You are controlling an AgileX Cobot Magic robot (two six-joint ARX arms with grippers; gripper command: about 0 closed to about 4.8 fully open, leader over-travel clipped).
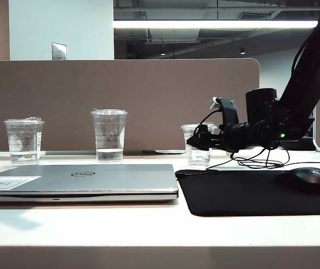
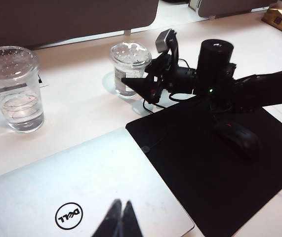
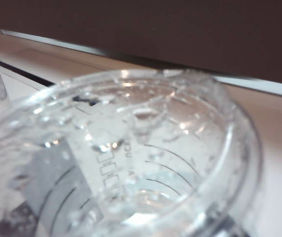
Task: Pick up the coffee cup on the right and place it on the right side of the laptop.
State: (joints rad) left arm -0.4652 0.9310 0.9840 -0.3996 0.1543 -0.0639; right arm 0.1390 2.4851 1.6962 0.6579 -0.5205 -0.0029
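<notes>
The right gripper grabs the coffee cup (image 1: 199, 156) by its sides next, to set it beside the laptop (image 1: 81, 178).
The coffee cup (image 1: 199, 156) stands on the white desk behind the black mat, short and clear with a crinkled film top (image 2: 129, 52). My right gripper (image 1: 193, 141) is level with it and open, one dark finger (image 2: 133, 83) lying along the cup's side. In the right wrist view the cup (image 3: 131, 163) fills the picture and the fingers are hard to make out. The silver Dell laptop (image 1: 81, 178) lies closed at the front left. My left gripper (image 2: 120, 217) hovers shut over the laptop lid (image 2: 42, 192), near the logo.
A taller lined clear cup (image 1: 109, 134) and another short cup (image 1: 24, 140) stand behind the laptop. A black mouse mat (image 1: 244, 193) with a mouse (image 1: 308, 179) lies to the laptop's right. Cables (image 1: 258, 162) trail under the right arm. A brown partition (image 1: 120, 92) closes off the back.
</notes>
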